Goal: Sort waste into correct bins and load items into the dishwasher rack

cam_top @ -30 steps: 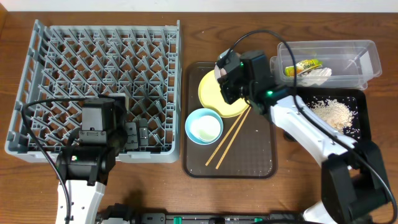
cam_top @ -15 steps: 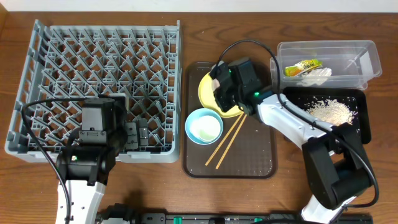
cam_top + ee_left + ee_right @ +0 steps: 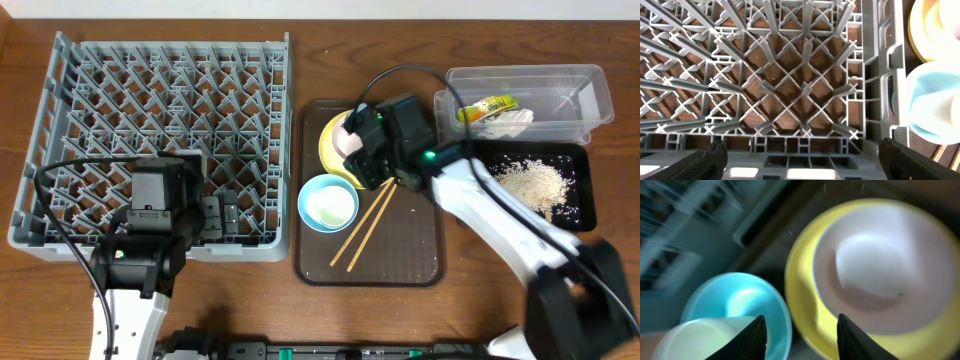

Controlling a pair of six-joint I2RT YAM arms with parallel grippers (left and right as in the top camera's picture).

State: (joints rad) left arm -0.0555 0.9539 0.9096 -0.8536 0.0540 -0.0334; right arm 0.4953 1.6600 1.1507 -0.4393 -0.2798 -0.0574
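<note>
I will grip the small white cup (image 3: pixel 700 340) by one edge of its rim with my right gripper next. The cup's body will stay free for the handover to my left gripper.
The white-pink bowl (image 3: pixel 347 140) (image 3: pixel 880 260) sits upright on the round yellow plate (image 3: pixel 340 165) (image 3: pixel 805 285). My right gripper (image 3: pixel 365 165) (image 3: pixel 802 340) hovers just over the plate's near edge, open, nothing between its fingers. Beside the plate stands the light blue bowl (image 3: pixel 328 203) (image 3: pixel 740 300) with the small white cup (image 3: pixel 700 340) in it. The wooden chopsticks (image 3: pixel 365 228) lie slantwise to the bowl's right. My left gripper (image 3: pixel 215 212) (image 3: pixel 800 167) is open over the front rim of the grey dishwasher rack (image 3: pixel 160 130) (image 3: pixel 790 75).
Plate, bowls and chopsticks rest on a dark brown serving tray (image 3: pixel 400 255). At the right, a clear tub (image 3: pixel 585 100) holds the snack wrapper (image 3: pixel 487 106) and a crumpled white piece (image 3: pixel 512 120). A black tray (image 3: pixel 585 205) holds rice scraps (image 3: pixel 535 180).
My right gripper has gone from shut to open and come down a little. The white-pink bowl now shows on the yellow plate. The left arm has not moved.
</note>
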